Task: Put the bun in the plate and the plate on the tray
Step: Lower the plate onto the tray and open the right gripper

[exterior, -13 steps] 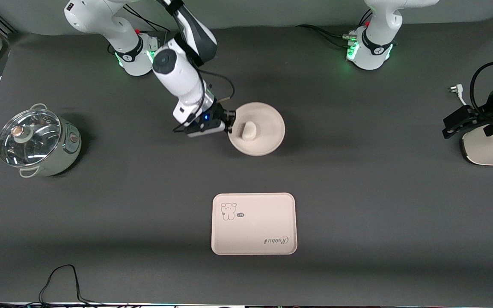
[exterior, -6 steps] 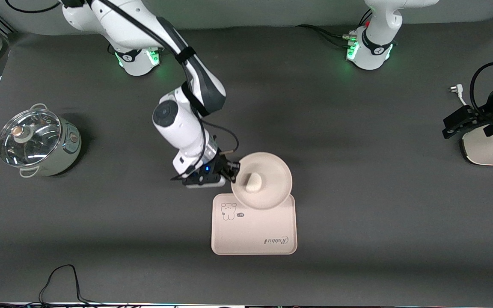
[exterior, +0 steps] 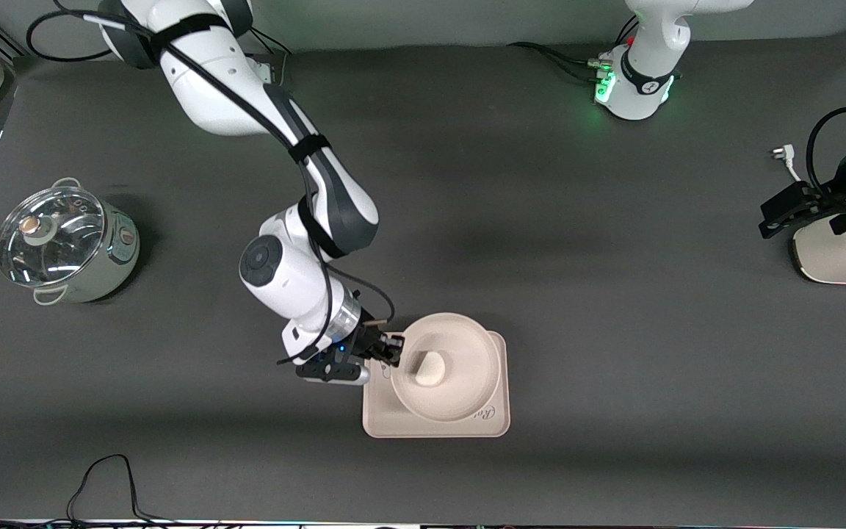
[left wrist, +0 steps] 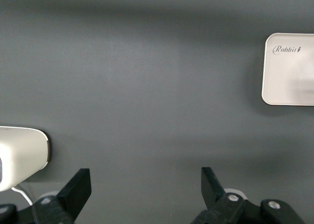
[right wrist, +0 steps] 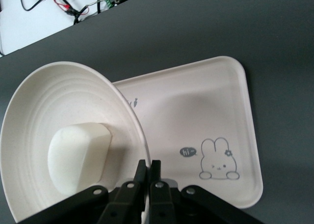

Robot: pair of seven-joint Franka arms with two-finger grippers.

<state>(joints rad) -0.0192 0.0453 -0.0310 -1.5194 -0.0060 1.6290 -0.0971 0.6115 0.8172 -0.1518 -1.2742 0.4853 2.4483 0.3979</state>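
Note:
The plate (exterior: 448,314) is still in the air above the tray (exterior: 496,333). The plate needs to go down about 13 cm onto the tray first, before my right gripper releases it.
My right gripper (exterior: 396,356) (right wrist: 148,164) is shut on the rim of the round cream plate (exterior: 467,345) (right wrist: 59,96). It holds the plate, a little tilted, over the rectangular tray (exterior: 386,420) (right wrist: 196,116). I cannot tell whether plate and tray touch. The off-white bun (exterior: 430,367) (right wrist: 78,155) lies in the plate, close to the gripped rim. The plate hides most of the tray in the front view. My left gripper (exterior: 772,217) (left wrist: 145,175) waits open over bare table at the left arm's end, with a corner of the tray (left wrist: 289,71) in its view.
A pot with a glass lid (exterior: 63,242) stands toward the right arm's end of the table. A white appliance (exterior: 841,253) and a loose plug (exterior: 783,156) lie at the left arm's end. A black cable (exterior: 107,477) loops at the table's near edge.
My right arm has carried the plate with the bun from the middle of the table toward the front camera, to over the tray. The left arm has not moved.

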